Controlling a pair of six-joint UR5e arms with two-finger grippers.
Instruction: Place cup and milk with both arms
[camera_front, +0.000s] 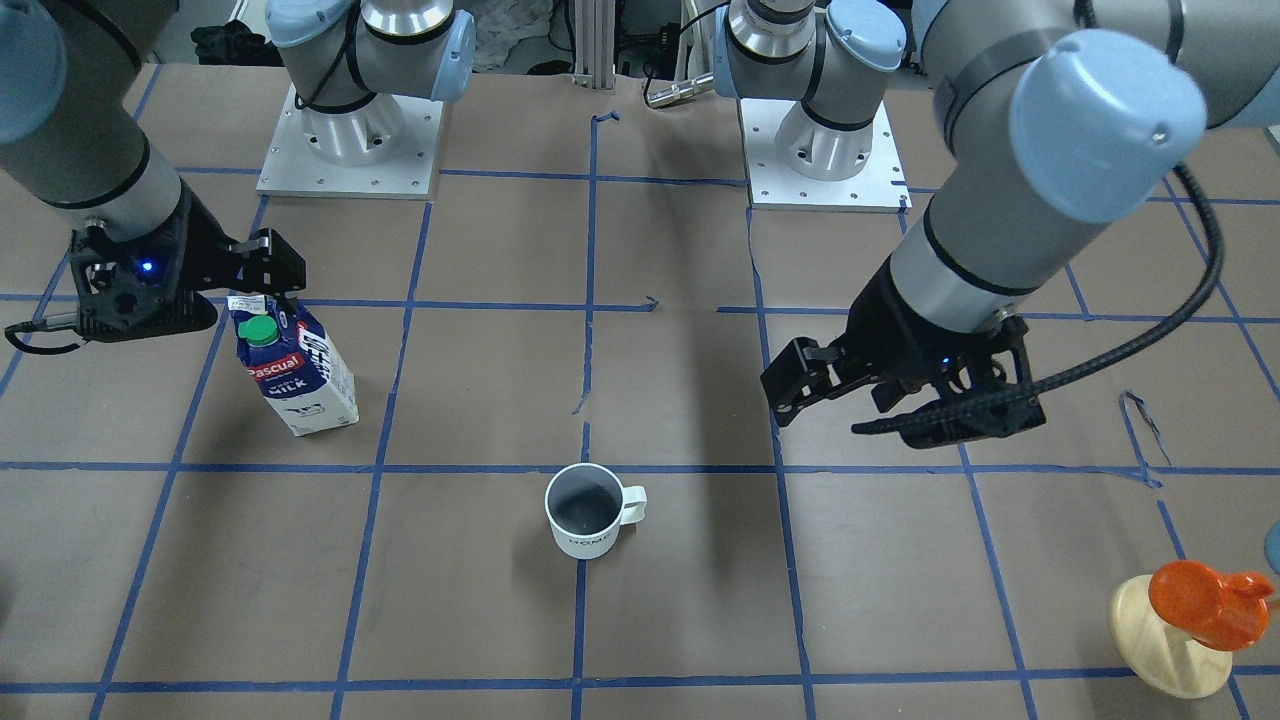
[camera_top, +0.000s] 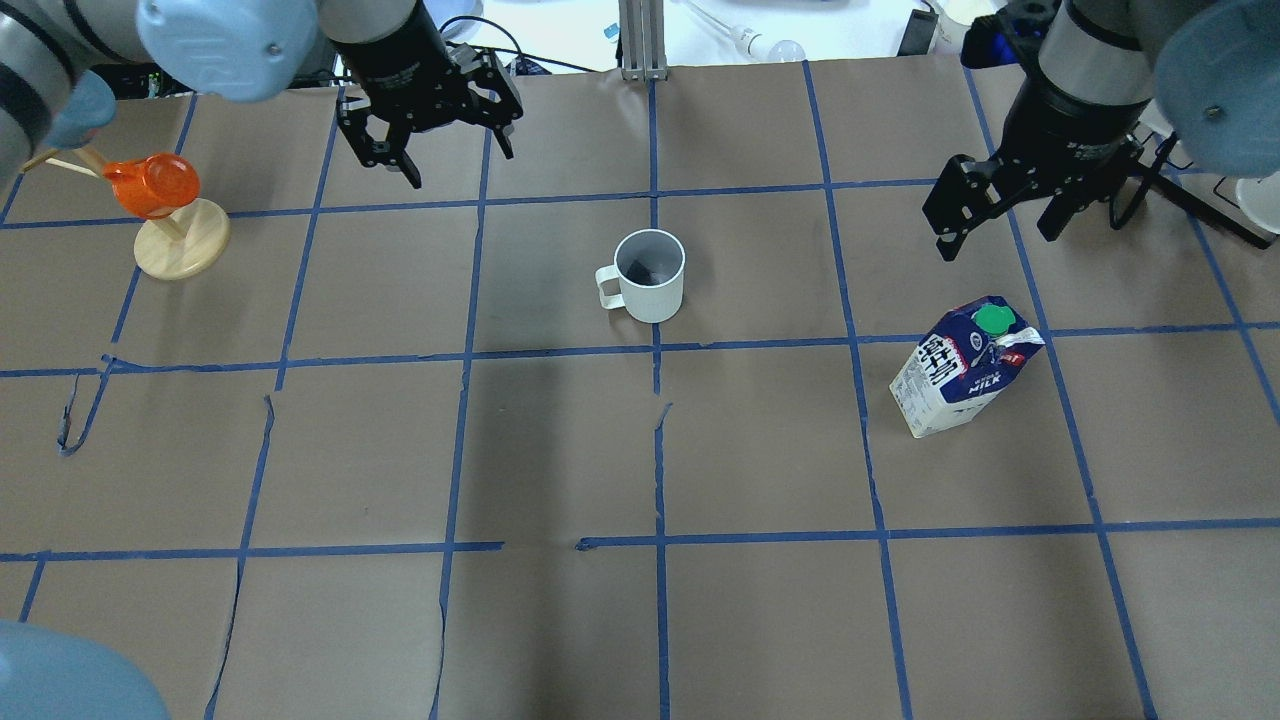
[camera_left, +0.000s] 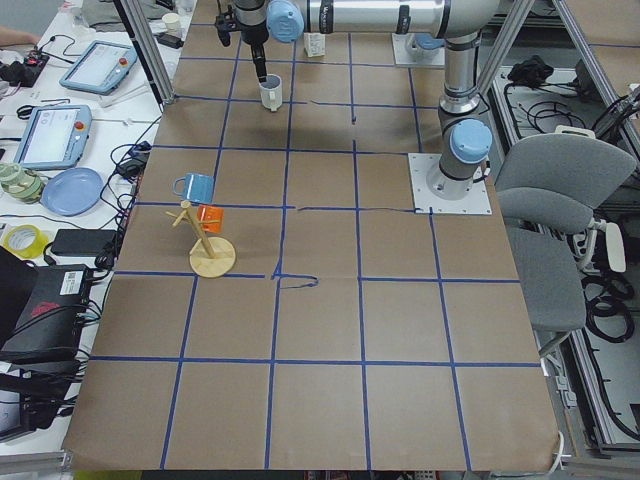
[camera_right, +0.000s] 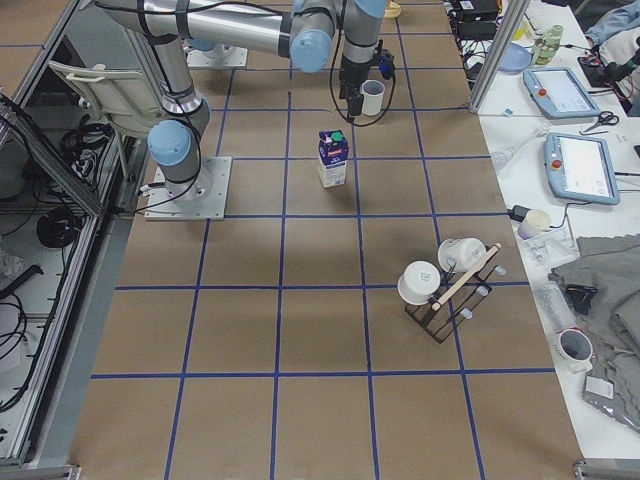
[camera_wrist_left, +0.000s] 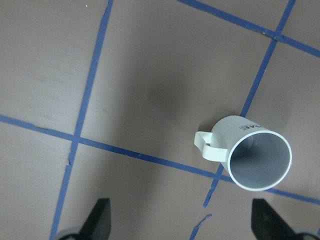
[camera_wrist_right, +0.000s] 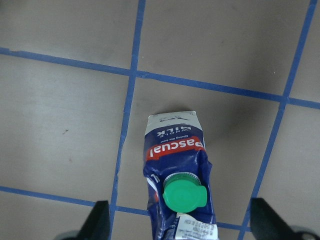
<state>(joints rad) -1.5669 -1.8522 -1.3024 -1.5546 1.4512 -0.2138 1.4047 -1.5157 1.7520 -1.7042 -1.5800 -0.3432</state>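
Observation:
I will next pick up the milk carton by its gable top (camera_front: 266, 314) with my right gripper, to set the carton beside the cup (camera_front: 588, 510).
The white cup (camera_front: 585, 510) (camera_top: 652, 275) stands upright near the table's middle, its handle toward the robot's left. The milk carton (camera_front: 295, 370) (camera_top: 960, 365) stands upright on the robot's right, green cap on top. My left gripper (camera_top: 455, 165) (camera_front: 790, 395) is open and empty, in the air to the left of and beyond the cup. In the left wrist view the cup (camera_wrist_left: 250, 152) lies ahead of the spread fingertips (camera_wrist_left: 100, 217). My right gripper (camera_top: 995, 240) (camera_front: 275, 265) is open and empty above the milk's far side. The right wrist view shows the milk (camera_wrist_right: 177, 170) between its fingertips (camera_wrist_right: 100, 217).
An orange cup hangs on a pale wooden stand (camera_top: 170, 215) (camera_front: 1190, 620) at the far left, with a blue mug (camera_left: 193, 186) beside it. A rack with white mugs (camera_right: 445, 285) stands toward the right end. The arm bases (camera_front: 350, 140) (camera_front: 825, 150) sit at the robot's edge.

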